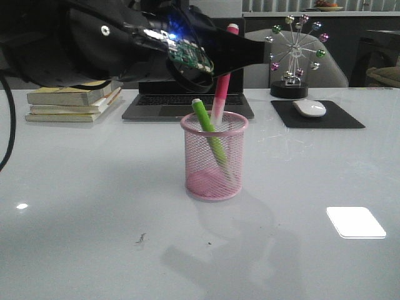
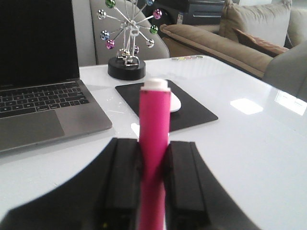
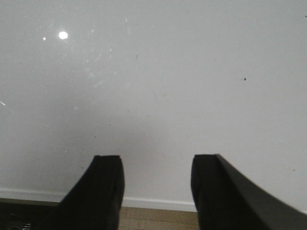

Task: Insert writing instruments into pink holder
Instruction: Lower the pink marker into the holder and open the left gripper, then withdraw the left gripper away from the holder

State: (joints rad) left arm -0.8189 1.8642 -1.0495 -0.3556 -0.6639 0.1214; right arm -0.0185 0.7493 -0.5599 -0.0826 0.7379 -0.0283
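Observation:
The pink pen's lower end points down inside the holder's rim and would stay, so my left gripper should open now.
The pink holder (image 1: 215, 172) stands upright mid-table. A lime green pen (image 1: 204, 117) leans inside it, its tip above the rim. The pink pen (image 1: 223, 87) stands nearly upright with its lower end down in the cup. My left gripper (image 1: 255, 51) reaches in from the left above the cup and is shut on that pen's upper part. In the left wrist view the gripper (image 2: 153, 158) clamps the pink pen (image 2: 154, 115), whose whitish cap end sticks up past the fingers. My right gripper (image 3: 156, 167) is open over bare table near its edge, out of the front view.
Behind the cup sit a laptop (image 1: 187, 103), a stack of books (image 1: 69, 103) at the back left, and a white mouse (image 1: 309, 108) on a black pad (image 1: 340, 119) at the back right. A ball ornament (image 1: 294, 53) stands behind the pad.

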